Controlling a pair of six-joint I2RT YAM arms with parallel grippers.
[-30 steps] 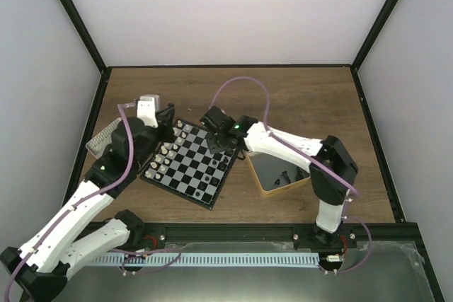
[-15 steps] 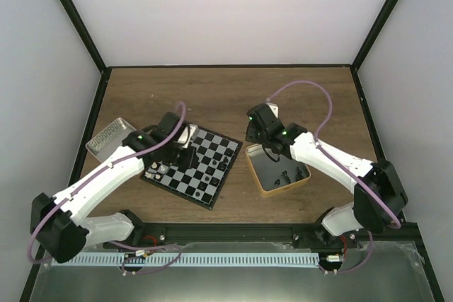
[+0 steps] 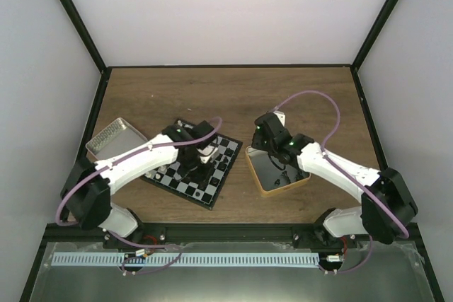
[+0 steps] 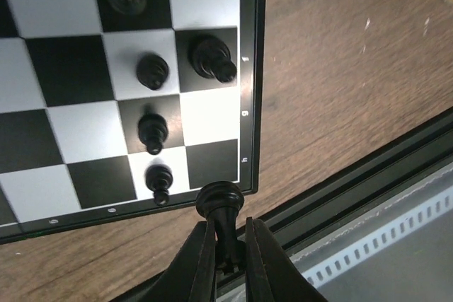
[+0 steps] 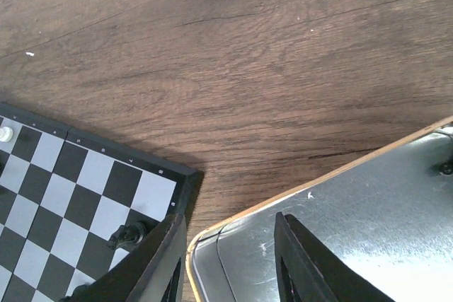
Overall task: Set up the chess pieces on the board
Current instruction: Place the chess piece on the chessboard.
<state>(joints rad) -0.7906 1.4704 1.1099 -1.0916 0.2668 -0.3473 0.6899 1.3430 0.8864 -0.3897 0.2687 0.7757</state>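
Note:
The left gripper should keep hold of the black piece for now, and needs to lower it about 6 cm and move it about 3 cm back toward the arm's own base before letting go. The bottom of the piece is high above the edge of the board, so the piece would topple beside the empty corner square if the gripper opened now.
The board (image 3: 170, 175) lies at the table's middle, with black chess pieces (image 4: 152, 131) standing on the squares near its corner. My left gripper (image 4: 228, 245) is shut on a black piece (image 4: 221, 201), held base outward just off the board's (image 4: 71, 68) corner. From above, the left gripper (image 3: 205, 157) hangs over the board's right side. My right gripper (image 5: 230, 259) is open and empty above the corner of the gold-rimmed tin (image 5: 340, 175), beside the board's (image 5: 85, 189) far right corner, where a black knight (image 5: 127, 233) stands one square away from the corner square. The right gripper (image 3: 267, 138) is over the tin's far left corner.
The gold-rimmed tin (image 3: 262, 185) right of the board holds loose black pieces (image 3: 283, 175). A silver tin (image 3: 112, 138) sits at the far left. A black rail (image 4: 340, 182) runs along the near table edge. Bare wood (image 5: 248, 54) lies behind the board.
My left arm has swung right across the board to its right side. My right gripper has left the board, moved over the tin and opened wider.

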